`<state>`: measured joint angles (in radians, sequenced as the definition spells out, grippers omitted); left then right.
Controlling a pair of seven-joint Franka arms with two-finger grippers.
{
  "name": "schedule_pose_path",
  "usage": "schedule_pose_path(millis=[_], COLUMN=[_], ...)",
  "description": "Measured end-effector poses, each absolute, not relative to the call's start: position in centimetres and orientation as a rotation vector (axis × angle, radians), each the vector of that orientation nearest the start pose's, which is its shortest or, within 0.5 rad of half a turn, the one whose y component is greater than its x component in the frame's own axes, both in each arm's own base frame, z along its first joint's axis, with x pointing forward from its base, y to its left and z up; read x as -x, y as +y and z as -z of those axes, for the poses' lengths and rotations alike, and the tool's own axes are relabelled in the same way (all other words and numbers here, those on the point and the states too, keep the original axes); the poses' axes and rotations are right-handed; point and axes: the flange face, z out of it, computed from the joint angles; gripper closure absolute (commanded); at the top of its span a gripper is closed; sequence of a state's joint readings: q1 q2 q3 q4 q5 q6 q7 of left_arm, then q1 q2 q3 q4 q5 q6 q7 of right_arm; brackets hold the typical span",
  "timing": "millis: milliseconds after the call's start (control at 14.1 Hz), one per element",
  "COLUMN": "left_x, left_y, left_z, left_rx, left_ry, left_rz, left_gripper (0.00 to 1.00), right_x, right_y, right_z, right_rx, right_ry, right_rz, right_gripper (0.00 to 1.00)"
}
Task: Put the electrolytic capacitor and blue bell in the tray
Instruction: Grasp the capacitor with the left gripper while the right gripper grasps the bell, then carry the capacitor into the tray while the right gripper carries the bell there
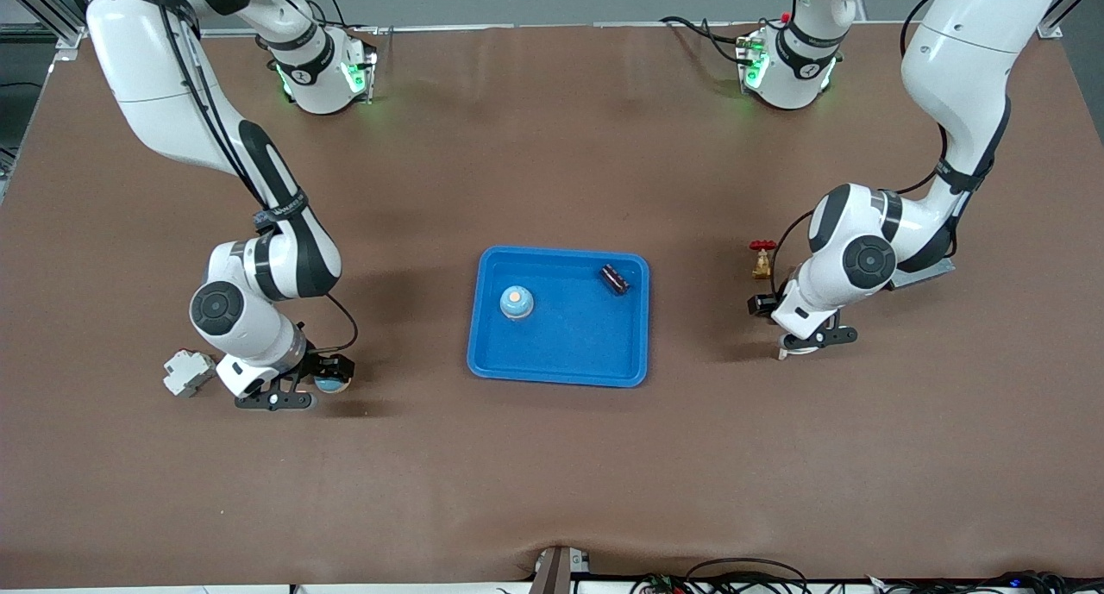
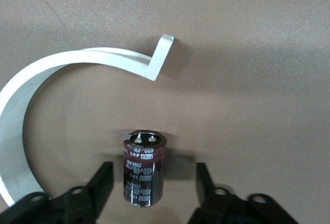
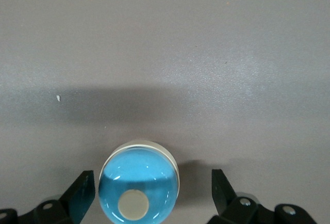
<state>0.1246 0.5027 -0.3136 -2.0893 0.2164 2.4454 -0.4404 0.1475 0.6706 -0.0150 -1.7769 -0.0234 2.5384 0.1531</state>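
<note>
My right gripper's fingers are on either side of the blue bell, above the table, so my right gripper closes on the bell next.
The blue tray (image 1: 561, 353) lies mid-table. In it stand a blue bell (image 1: 516, 302) and, near the corner toward the left arm's end, a dark capacitor (image 1: 615, 278) lying on its side. A second dark-red electrolytic capacitor (image 2: 144, 170) lies on its side on the table between the fingers of my left gripper (image 2: 153, 171) (image 1: 800, 328), which is open with a gap on each side. Another blue bell (image 3: 138, 185) (image 1: 331, 384) sits on the table between the fingers of my right gripper (image 3: 152, 178) (image 1: 304, 387), also open and not touching it.
A curved white strip (image 2: 31, 95) (image 1: 798, 349) lies on the table by the left gripper. A brass valve with a red handle (image 1: 762, 259) stands close to the left arm. A white-grey block (image 1: 188, 372) sits beside the right gripper.
</note>
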Motion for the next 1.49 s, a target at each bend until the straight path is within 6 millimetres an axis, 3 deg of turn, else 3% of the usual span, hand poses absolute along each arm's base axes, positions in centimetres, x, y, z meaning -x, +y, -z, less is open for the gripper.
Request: schedule_pose_path(millis=[212, 495, 566, 708, 778, 920, 1274, 1486], left_x=[-56.0, -56.1, -56.3, -56.8, -57.3, -58.7, -62.6, -63.1], left_y=[-10.9, -10.9, -10.9, -10.9, -10.9, -11.6, -16.3, -19.8], left_z=[-18.1, -18.2, -18.3, -18.9, -19.5, -21.9, -32.5, -35.2], left_rx=[3.119, 3.115, 3.113, 3.112, 3.108, 3.081, 3.016, 3.021], left_ry=[-0.164, -0.222, -0.245, -0.278, -0.287, -0.353, -0.65, -0.823], left_rz=[-0.176, -0.171, -0.166, -0.147, -0.144, -0.168, -0.215, -0.196], left_gripper=[0.97, 1.0, 1.0, 1.0, 1.0, 1.0, 1.0, 1.0], right_x=[-66.0, -65.9, -65.9, -65.9, -65.9, -66.0, -65.5, -65.7], right_y=[9.1, 9.2, 9.2, 9.2, 9.3, 9.4, 11.8, 15.6], right_z=[-18.5, -18.1, -18.0, -18.0, -18.1, -18.7, -18.8, -20.3], right_rx=[3.148, 3.148, 3.148, 3.148, 3.146, 3.145, 3.123, 3.083], right_ry=[-0.006, -0.007, -0.006, 0.007, 0.014, 0.058, 0.161, 0.306], right_rz=[0.134, 0.122, 0.12, 0.119, 0.121, 0.114, 0.057, 0.006], right_gripper=[0.0, 0.0, 0.14, 0.81, 1.0, 1.0, 1.0, 1.0])
